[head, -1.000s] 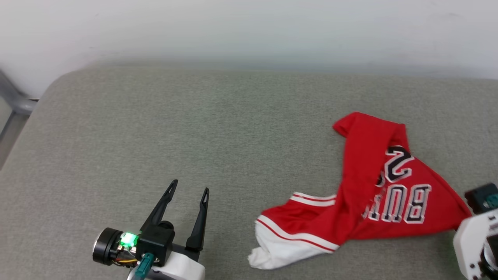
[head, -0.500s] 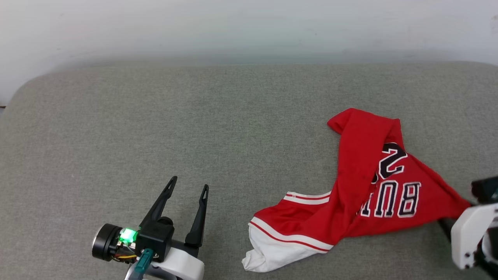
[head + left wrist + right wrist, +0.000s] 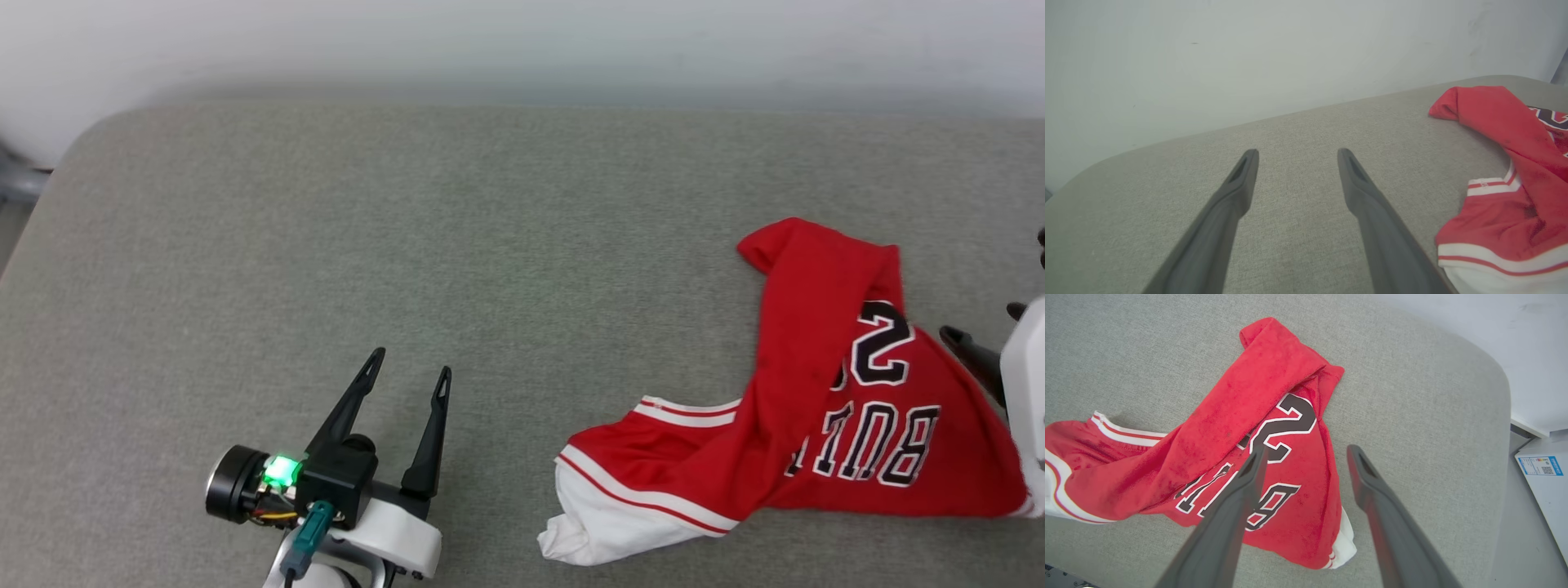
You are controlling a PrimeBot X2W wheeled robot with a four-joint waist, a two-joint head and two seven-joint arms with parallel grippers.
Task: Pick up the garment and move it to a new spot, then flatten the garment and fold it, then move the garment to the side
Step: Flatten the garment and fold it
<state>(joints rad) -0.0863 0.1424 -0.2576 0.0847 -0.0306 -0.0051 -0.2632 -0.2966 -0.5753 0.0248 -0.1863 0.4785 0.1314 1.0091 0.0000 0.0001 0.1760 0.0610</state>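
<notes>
The robot's right gripper next needs to take hold of the garment by its bunched fold (image 3: 931, 348) beside the lettering, to turn the garment (image 3: 808, 392) over and spread it out.
The garment (image 3: 808, 392) is a red jersey with white striped sleeves and black-and-white lettering. It lies crumpled and partly folded over itself on the right of the grey cushion (image 3: 490, 245). My right gripper (image 3: 980, 321) hovers open at the garment's right edge with nothing between its fingers. In the right wrist view the right gripper (image 3: 1307, 450) spreads its fingers above the lettering of the garment (image 3: 1241, 412). My left gripper (image 3: 411, 363) rests open over bare cushion, left of the garment. In the left wrist view the left gripper (image 3: 1297, 152) is empty, with the garment (image 3: 1506, 122) to its right.
A pale wall (image 3: 522, 41) runs behind the cushion. The cushion's rounded right end (image 3: 1502, 388) drops to the floor, where a white box (image 3: 1541, 469) with a label stands. A grey metal bar (image 3: 16, 181) shows at the far left.
The right gripper has opened and let go of the garment's right edge, then lifted away from it. The head camera has shifted. The left gripper holds still.
</notes>
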